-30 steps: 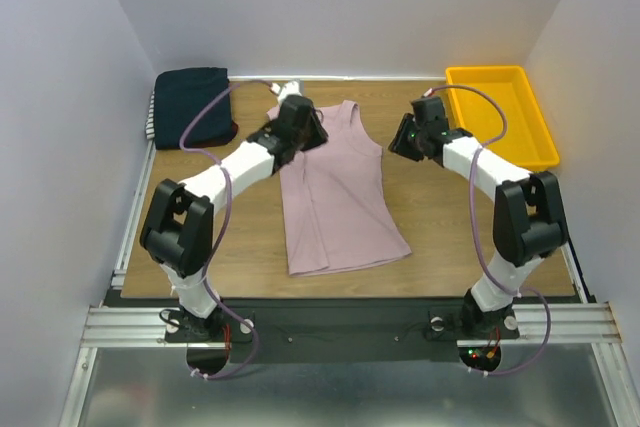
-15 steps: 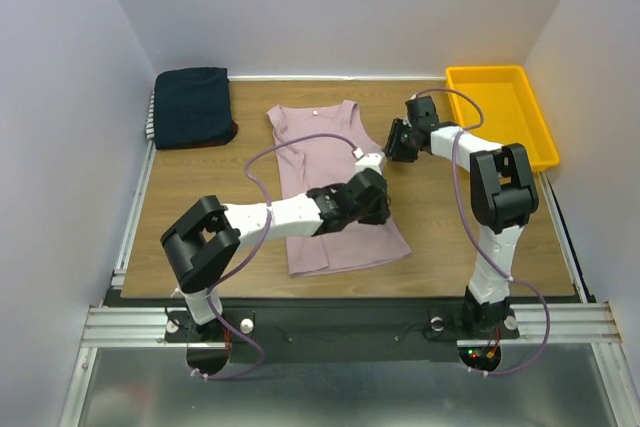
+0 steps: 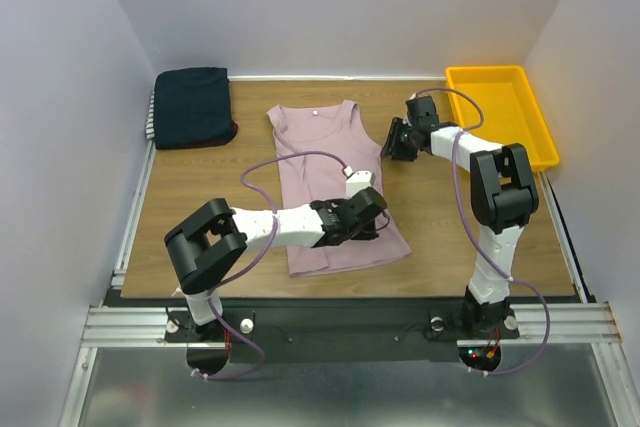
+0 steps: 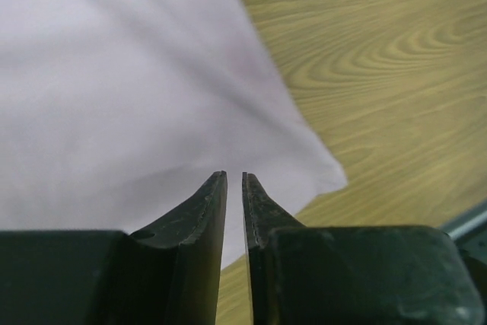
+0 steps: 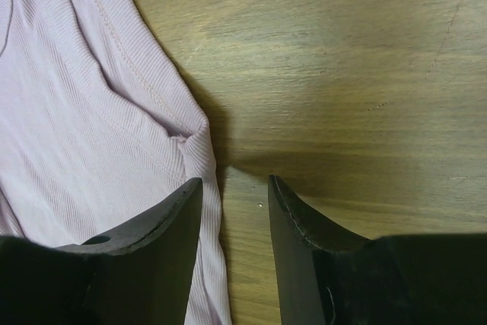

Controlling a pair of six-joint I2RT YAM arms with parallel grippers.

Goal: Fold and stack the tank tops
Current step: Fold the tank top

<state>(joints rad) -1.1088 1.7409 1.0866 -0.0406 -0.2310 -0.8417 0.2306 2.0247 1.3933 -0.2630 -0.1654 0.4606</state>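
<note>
The pale pink tank top's side needs to be folded inward. My right gripper will next grab the pale pink tank top's side edge at the armhole corner (image 3: 379, 152) (image 5: 200, 148) to do that.
The pale pink tank top (image 3: 325, 172) lies spread flat at the table's middle, neck toward the back. My left gripper (image 3: 375, 217) hovers over its lower right part. In the left wrist view the gripper (image 4: 234, 176) is shut and empty, with the pink cloth (image 4: 114, 74) and its hem corner ahead. My right gripper (image 3: 392, 147) is at the top's right armhole edge. In the right wrist view it (image 5: 234, 184) is open, one finger over the cloth (image 5: 76, 97), the other over bare wood. The folded stack (image 3: 192, 105), dark navy uppermost, sits at the back left.
A yellow plastic tray (image 3: 535, 137) stands at the back right, beside the right arm. White walls close in the table on three sides. A metal rail runs along the near edge.
My left gripper has left the top's left shoulder, swung across to its lower right part and drawn a little nearer. My right gripper has moved in to the right armhole edge.
</note>
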